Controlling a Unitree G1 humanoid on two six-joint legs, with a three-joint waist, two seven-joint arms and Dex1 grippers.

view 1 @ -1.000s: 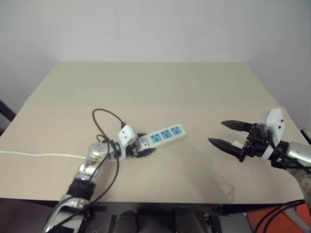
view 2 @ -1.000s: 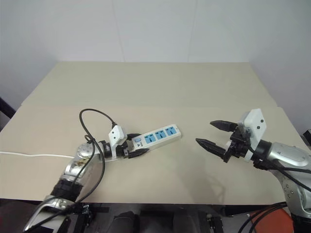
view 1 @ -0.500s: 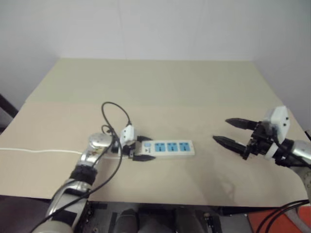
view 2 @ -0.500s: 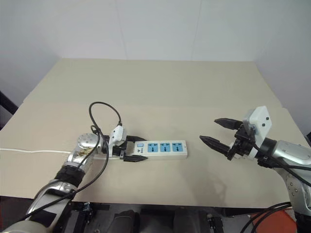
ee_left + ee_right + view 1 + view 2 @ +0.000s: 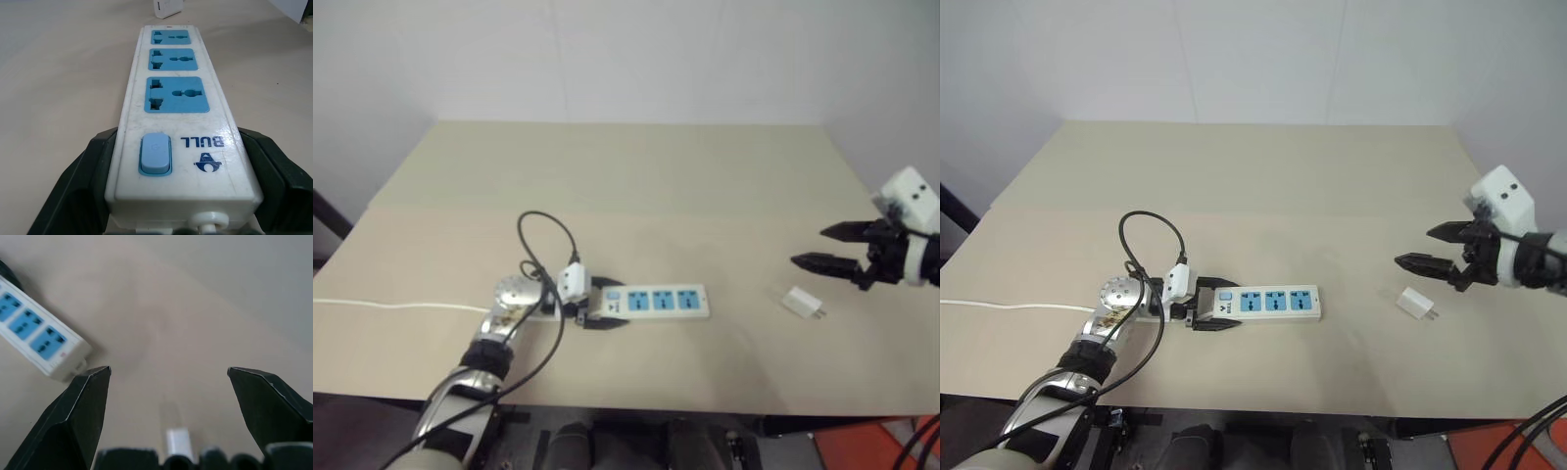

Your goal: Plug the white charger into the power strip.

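Note:
My right gripper picks up the charger by the flat sides of its white body (image 5: pixel 799 301) next, since its metal prongs stick out at one end.
The power strip (image 5: pixel 658 302) lies flat across the table, its three blue socket faces up. My left gripper (image 5: pixel 599 307) is shut on its switch end; in the left wrist view the black fingers (image 5: pixel 80 188) clamp both sides of the strip (image 5: pixel 176 98). The white charger (image 5: pixel 1416 304) lies loose on the table to the right of the strip, prongs pointing right. My right gripper (image 5: pixel 1414 246) hovers open just above and right of the charger, holding nothing. In the right wrist view the charger (image 5: pixel 178 440) sits low between the wide-spread fingers (image 5: pixel 88 404), and the strip's far end (image 5: pixel 41 335) shows.
The strip's thin white cord (image 5: pixel 382 307) runs off the left table edge. The beige table (image 5: pixel 636 176) stretches back to a white wall. Its front edge (image 5: pixel 705 409) lies close below the strip, and its right edge is near my right gripper.
My right gripper has pulled away to the right and toward the back, uncovering the charger on the table. My left gripper has swung the strip from slanted to lying straight across.

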